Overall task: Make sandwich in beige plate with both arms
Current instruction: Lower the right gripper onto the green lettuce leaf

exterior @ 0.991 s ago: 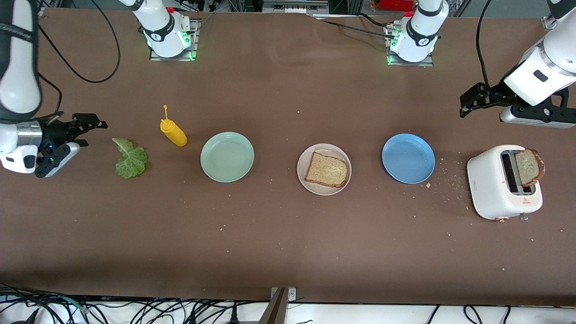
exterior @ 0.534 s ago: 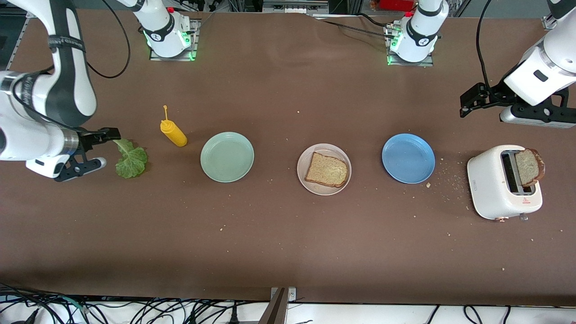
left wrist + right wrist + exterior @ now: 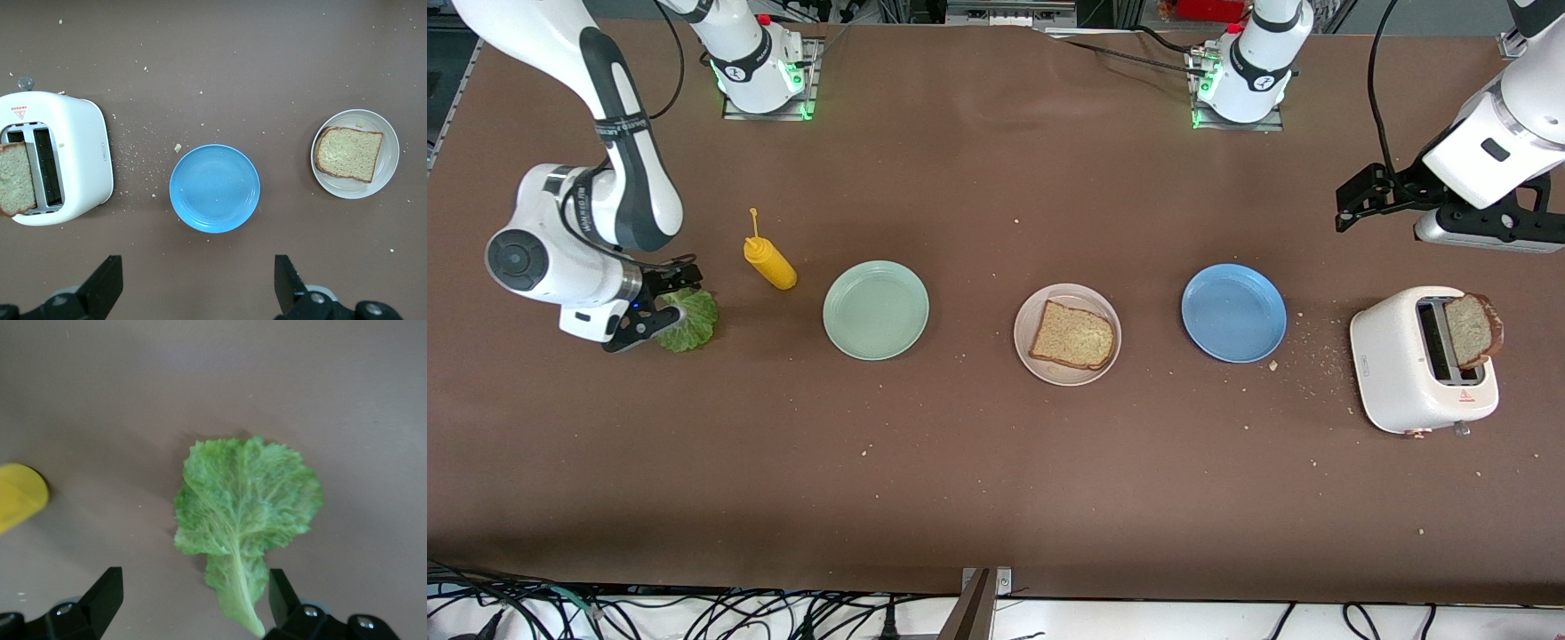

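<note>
I will grab the lettuce leaf by its narrow stem end [image 3: 247, 603] next, between my right gripper's fingers; its frilly top spreads wide.
The beige plate [image 3: 1108, 313] lies mid-table with one brown bread slice [image 3: 1073, 335] on it; the left wrist view shows both, plate [image 3: 390, 140] and slice [image 3: 348, 154]. A second slice [image 3: 1474, 329] sticks up from the white toaster [image 3: 1405, 364]. The green lettuce leaf [image 3: 694, 320] lies flat toward the right arm's end of the table. My right gripper [image 3: 665, 300] is open over the leaf's stem end, and the stem [image 3: 240, 600] lies between its fingers. My left gripper [image 3: 1356, 203] waits, open and empty, over bare table near the toaster.
A yellow mustard bottle [image 3: 769, 260] lies beside the lettuce, close to the right gripper. A mint-green plate [image 3: 876, 310] and a blue plate [image 3: 1233, 313] flank the beige plate, both empty. Crumbs are scattered between the blue plate and the toaster.
My right arm has lowered its open gripper over the lettuce's stem end. The left arm has not moved.
</note>
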Action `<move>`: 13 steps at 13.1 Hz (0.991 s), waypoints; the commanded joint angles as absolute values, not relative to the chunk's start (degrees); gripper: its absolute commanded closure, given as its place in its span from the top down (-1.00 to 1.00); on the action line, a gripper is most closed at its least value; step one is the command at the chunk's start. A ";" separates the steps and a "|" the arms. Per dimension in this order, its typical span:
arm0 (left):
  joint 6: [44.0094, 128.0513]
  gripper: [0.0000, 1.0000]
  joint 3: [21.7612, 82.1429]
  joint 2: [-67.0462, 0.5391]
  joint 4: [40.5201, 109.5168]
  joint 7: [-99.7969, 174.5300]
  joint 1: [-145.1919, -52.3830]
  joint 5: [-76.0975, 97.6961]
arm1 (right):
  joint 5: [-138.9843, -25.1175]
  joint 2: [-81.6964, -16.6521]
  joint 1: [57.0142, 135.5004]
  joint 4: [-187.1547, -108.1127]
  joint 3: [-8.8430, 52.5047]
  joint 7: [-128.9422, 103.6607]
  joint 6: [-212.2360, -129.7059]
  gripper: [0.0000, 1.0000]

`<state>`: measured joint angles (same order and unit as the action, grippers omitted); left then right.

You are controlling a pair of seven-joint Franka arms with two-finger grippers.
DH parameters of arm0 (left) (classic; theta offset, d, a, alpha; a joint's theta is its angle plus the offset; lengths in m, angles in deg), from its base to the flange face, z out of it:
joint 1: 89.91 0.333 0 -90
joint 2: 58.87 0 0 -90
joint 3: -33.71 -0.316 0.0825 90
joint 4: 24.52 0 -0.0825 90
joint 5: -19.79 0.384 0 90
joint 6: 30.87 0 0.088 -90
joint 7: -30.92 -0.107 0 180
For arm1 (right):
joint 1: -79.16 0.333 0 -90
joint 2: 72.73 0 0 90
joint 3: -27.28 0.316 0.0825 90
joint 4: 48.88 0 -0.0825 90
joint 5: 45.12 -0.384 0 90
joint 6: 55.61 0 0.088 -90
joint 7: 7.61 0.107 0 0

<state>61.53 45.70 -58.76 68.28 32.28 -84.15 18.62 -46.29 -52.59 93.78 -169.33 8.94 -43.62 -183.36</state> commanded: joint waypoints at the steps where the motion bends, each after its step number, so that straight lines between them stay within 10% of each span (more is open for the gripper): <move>1: 61.24 1.00 45.67 -59.14 68.21 32.41 -84.02 17.42 | -45.29 -51.29 93.66 -171.22 8.47 -48.99 -186.65 0.95; 10: 61.24 1.00 45.67 -59.14 68.21 32.41 -84.02 17.42 | -45.38 -45.48 91.03 -170.52 7.94 -57.79 -190.53 0.85; 13: 61.24 1.00 45.67 -59.14 68.21 32.32 -83.94 17.42 | -45.64 -45.04 90.67 -169.99 8.03 -57.71 -190.26 -0.70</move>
<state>61.53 45.70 -58.76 68.28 32.28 -84.15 18.62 -46.19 -45.28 90.97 -170.74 7.90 -57.09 -190.19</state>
